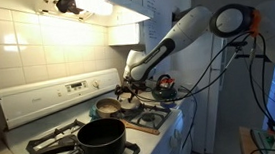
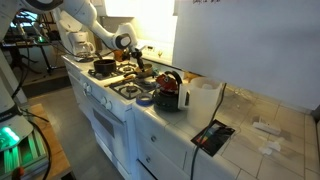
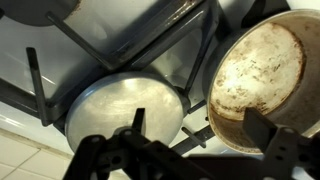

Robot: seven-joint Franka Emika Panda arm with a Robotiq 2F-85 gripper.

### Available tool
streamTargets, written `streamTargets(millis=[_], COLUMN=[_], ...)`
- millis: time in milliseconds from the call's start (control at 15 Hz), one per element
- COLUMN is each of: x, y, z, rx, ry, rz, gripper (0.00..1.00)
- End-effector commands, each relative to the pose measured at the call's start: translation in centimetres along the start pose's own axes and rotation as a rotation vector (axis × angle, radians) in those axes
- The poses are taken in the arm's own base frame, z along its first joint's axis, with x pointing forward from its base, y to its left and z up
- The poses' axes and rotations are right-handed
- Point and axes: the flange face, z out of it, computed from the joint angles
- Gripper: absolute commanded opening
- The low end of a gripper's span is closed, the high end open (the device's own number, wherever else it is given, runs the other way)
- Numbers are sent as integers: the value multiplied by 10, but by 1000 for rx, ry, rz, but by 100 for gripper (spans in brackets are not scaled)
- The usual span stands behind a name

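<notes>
The small pot's rim [image 1: 120, 105] [image 3: 211, 108] is below my fingers, in the gap between them. It isn't time to close yet: my gripper needs to lower first, then close on the pot's rim.
My gripper [image 3: 200, 135] hangs open just above the back of the stove, with nothing between its dark fingers [image 3: 266, 131]. Below it in the wrist view sit a small pot [image 3: 262, 68] with a stained, whitish inside and, to its left, a round silver pan [image 3: 124, 112] on the black grate [image 3: 185, 62]. The small pot's rim lies close to one finger, apart from it. In an exterior view the gripper [image 1: 128, 88] hovers over the small pot [image 1: 130, 104], with the silver pan [image 1: 107, 107] beside it. In an exterior view the gripper [image 2: 134, 62] is over the far burners.
A black saucepan [image 1: 101, 138] with a long handle sits on the front burner. A red and dark green kettle [image 2: 168, 90] stands at the stove's edge, next to a white jug [image 2: 202, 100]. A dark printed item [image 2: 212, 136] lies on the tiled counter. Cables trail from the arm.
</notes>
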Motion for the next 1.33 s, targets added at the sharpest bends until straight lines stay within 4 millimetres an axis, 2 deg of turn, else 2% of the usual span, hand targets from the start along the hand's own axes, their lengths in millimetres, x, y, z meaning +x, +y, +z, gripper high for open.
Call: streamTargets(millis=[0,133,200,267,933,1067,1267], x=[-5,-7,-7,-7,-5,-5,-3], y=[-11,-15,-15,-16,-16,-16,-19], z=[14,22,25,28,44,43,39], rx=[46,47,49,47,42,44,54], ry=[14,19,16,18,20,23,34], rz=[-21,-33,-33,-33,-43,-45,-40], gripper=[100,100,92,74,3,0,1])
